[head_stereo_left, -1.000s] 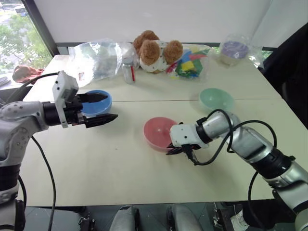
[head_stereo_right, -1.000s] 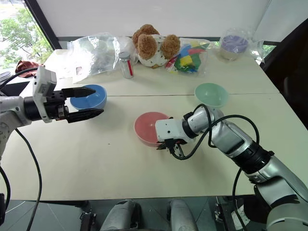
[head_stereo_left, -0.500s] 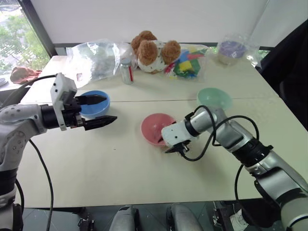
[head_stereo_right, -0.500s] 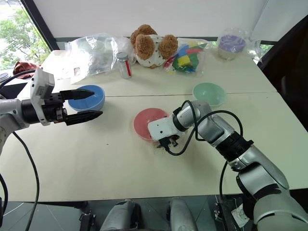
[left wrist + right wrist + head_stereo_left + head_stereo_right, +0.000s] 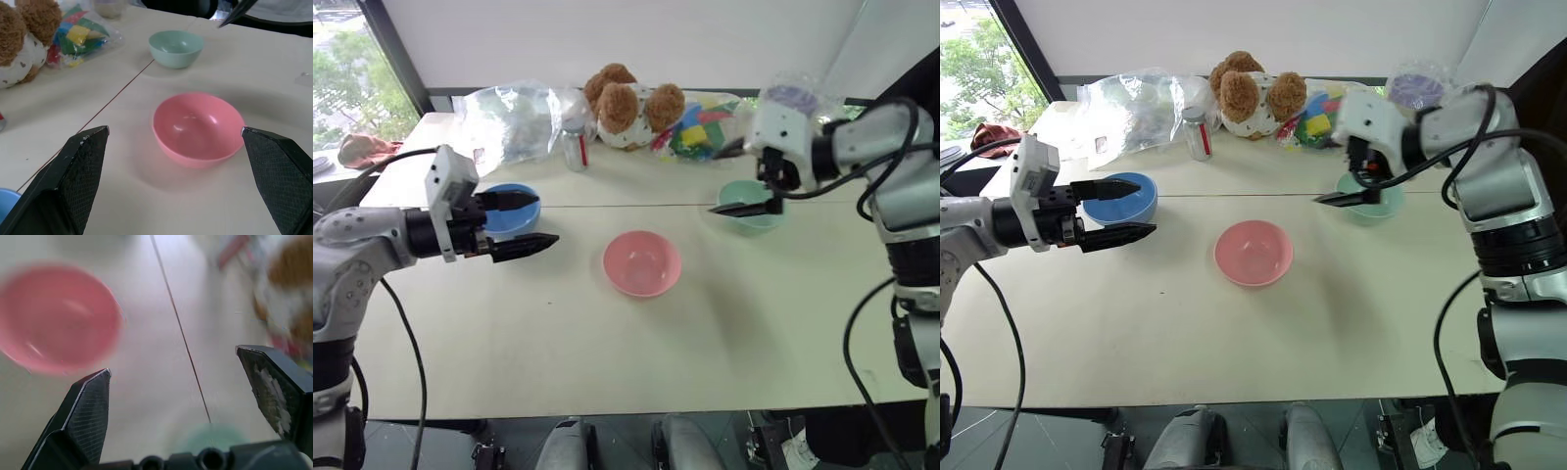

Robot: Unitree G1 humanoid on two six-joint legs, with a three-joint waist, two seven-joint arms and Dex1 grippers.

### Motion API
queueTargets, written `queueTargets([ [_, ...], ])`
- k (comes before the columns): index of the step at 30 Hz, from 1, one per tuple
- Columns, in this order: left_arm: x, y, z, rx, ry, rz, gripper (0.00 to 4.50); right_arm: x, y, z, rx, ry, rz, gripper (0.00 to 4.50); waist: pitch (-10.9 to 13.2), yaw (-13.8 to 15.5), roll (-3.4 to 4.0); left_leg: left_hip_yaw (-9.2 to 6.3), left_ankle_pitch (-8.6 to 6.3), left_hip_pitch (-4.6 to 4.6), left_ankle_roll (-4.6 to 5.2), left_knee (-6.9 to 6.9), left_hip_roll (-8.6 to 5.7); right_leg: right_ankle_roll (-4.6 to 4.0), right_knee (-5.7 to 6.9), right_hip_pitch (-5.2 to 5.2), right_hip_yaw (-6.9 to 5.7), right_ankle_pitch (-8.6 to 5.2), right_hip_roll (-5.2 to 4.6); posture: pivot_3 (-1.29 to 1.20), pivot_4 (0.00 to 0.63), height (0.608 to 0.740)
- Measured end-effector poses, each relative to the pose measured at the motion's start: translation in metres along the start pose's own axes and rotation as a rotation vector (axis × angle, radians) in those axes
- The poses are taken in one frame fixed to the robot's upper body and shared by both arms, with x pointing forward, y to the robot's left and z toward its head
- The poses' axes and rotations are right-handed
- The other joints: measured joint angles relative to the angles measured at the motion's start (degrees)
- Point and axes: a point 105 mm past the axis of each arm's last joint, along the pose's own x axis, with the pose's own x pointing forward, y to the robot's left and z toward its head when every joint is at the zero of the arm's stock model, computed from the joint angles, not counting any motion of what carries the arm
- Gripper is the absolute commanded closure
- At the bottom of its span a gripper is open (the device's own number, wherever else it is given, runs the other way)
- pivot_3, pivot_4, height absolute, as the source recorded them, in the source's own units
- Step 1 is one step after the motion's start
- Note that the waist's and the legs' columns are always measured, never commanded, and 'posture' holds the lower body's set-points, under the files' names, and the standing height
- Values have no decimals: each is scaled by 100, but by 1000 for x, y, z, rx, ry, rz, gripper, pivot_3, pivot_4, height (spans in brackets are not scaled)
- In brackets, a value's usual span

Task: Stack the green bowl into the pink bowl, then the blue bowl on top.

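I should next grab the green bowl by its rim with my right gripper, as the green bowl should go inside the pink bowl (image 5: 642, 262).
The pink bowl (image 5: 642, 262) sits upright and empty at the table's middle. Behind it to the right stands the green bowl (image 5: 752, 208), also seen in the left wrist view (image 5: 176, 47). My right gripper (image 5: 715, 183) hovers open just above the green bowl's left side, with nothing between its fingers (image 5: 83, 416). The blue bowl (image 5: 516, 210) rests at the left. My left gripper (image 5: 547, 219) is held open above the table beside it, pointing toward the pink bowl (image 5: 198, 127), and it is empty.
Along the table's far edge lie a crumpled clear plastic bag (image 5: 509, 116), a small bottle (image 5: 574, 145), a brown teddy bear (image 5: 628, 103), a bag of coloured blocks (image 5: 700, 127) and a purple-lidded container (image 5: 1414, 90). A seam (image 5: 607, 206) crosses the table.
My right gripper left the pink bowl's near-right rim, opened, and swung up and away to the far right above the green bowl. The left arm stayed still.
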Motion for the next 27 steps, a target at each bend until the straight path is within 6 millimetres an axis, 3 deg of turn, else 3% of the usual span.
queueTargets([
  [2,1,1,0,-4,-7,-1,0,14,4,-32,84,85,-5,50,3,-34,5,6,1,-2,-2,-2,5,0,6,-12,7,0,8,0,150,740],
  [6,5,-2,5,10,-18,-32,0,34,12,-67,220,155,-3,50,7,-105,11,6,25,-2,-43,-12,14,0,8,-19,9,0,19,0,150,740],
  [13,5,-13,2,18,14,-109,0,48,10,-81,265,191,-11,50,8,-168,13,9,26,-3,-45,-11,13,0,8,-20,12,0,17,0,150,740],
  [16,2,-19,-1,16,39,-148,0,57,14,-84,274,197,-2,928,8,-164,13,9,26,-3,-46,-11,13,0,8,-20,12,0,16,0,150,740],
  [23,-1,-24,-1,19,58,-183,0,63,6,-75,223,182,-10,4458,8,-159,14,9,26,-4,-46,-10,12,0,8,-19,12,0,14,0,150,740],
  [27,-1,-24,-2,17,59,-179,0,62,5,-67,169,165,21,4458,10,-160,16,8,26,-4,-46,-11,12,0,8,-19,12,0,14,0,150,740],
])
